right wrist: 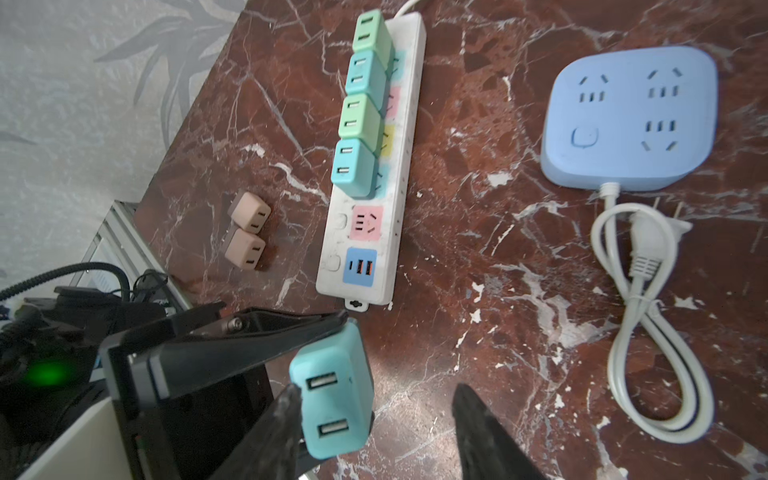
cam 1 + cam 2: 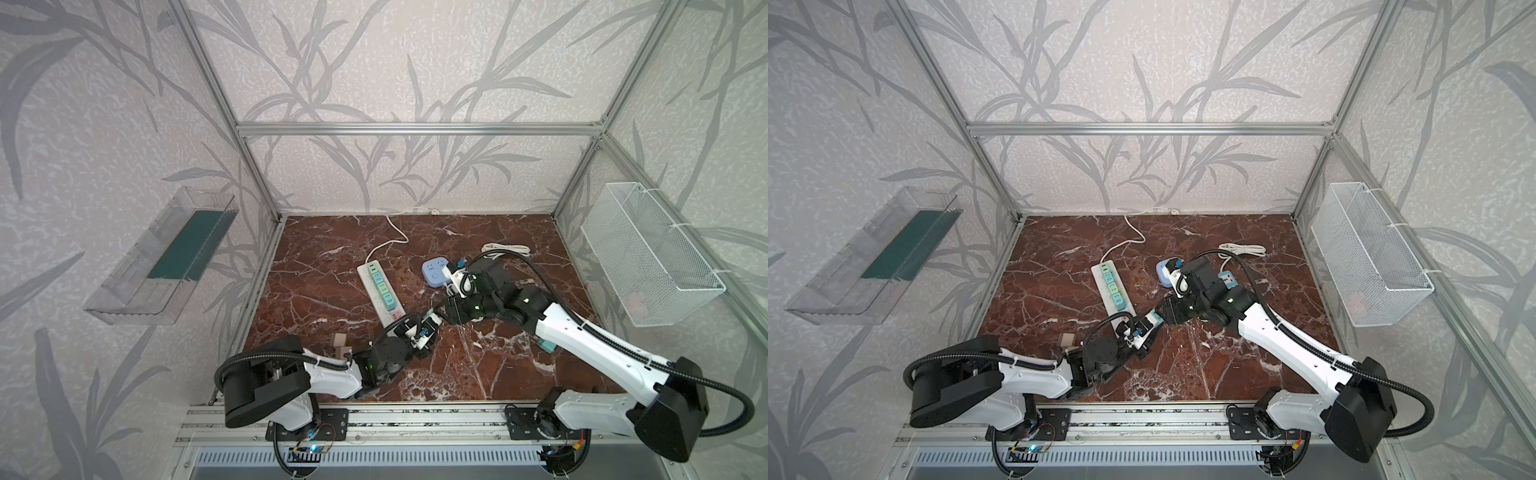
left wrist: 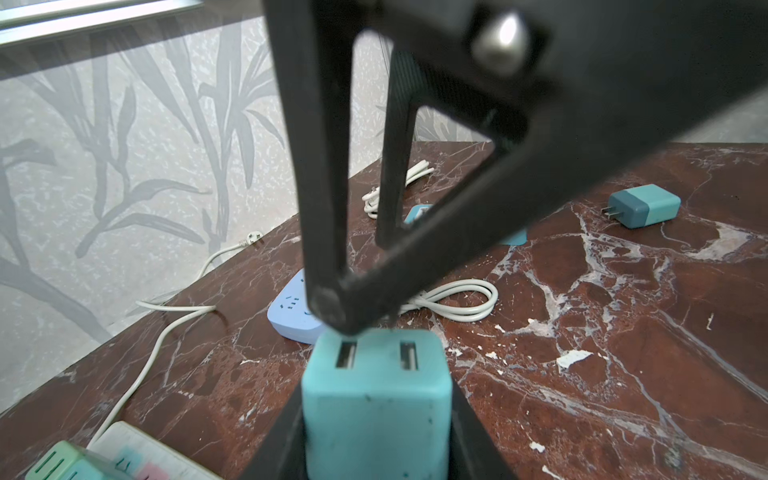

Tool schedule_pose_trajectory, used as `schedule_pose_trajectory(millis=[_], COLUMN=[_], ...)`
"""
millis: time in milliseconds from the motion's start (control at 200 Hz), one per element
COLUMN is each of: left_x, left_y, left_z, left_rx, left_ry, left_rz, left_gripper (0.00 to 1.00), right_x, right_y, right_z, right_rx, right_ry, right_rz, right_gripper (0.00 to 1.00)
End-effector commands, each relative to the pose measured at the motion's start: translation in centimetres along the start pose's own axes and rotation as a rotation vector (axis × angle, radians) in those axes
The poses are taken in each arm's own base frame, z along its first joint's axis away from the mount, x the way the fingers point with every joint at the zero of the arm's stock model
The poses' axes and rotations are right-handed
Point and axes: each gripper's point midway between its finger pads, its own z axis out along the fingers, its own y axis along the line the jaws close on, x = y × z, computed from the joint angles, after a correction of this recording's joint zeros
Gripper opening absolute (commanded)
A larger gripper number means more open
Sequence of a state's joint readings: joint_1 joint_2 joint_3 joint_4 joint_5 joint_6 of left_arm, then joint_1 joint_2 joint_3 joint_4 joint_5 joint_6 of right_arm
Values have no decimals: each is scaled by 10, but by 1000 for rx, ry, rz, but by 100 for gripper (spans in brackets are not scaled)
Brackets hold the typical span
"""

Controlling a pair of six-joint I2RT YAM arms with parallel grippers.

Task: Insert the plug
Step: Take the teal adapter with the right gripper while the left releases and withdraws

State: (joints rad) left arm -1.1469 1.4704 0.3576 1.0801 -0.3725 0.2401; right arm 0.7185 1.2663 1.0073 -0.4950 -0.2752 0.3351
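I need to grab the teal plug next with my right gripper, by its sides from the USB-slot end. The opposite end then stays free to insert.
My left gripper is shut on a teal plug with two USB slots, holding it well above the marble. In both top views the plug is held between the two grippers, clear of the white power strip. My right gripper is open and faces the plug head-on. Its fingers have not yet reached the plug and stand well apart. Several green and teal plugs sit in the power strip, and a pink socket on it is free.
A blue socket hub with its coiled white cable lies to the right of the strip. Two beige plugs lie left of it. Another teal plug lies loose. A mesh basket hangs on the right wall.
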Motion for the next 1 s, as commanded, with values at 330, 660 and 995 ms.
schedule_pose_trajectory(millis=[330,660,995], left_x=[-23,-24,-20], left_y=[3,32,182], left_z=[-7,-17,-111], left_rx=[19,-118,-722], left_ry=[-86,-69,236], left_rz=[-23,-118,-651], left_gripper=[0,67,72], right_x=[4,-9,-13], right_y=[30,30,15], right_z=[19,9,60], right_rx=[-118,-63,183], right_ry=[66,0,-28], right_rz=[-33,-29,-41], right_gripper=[21,0,0])
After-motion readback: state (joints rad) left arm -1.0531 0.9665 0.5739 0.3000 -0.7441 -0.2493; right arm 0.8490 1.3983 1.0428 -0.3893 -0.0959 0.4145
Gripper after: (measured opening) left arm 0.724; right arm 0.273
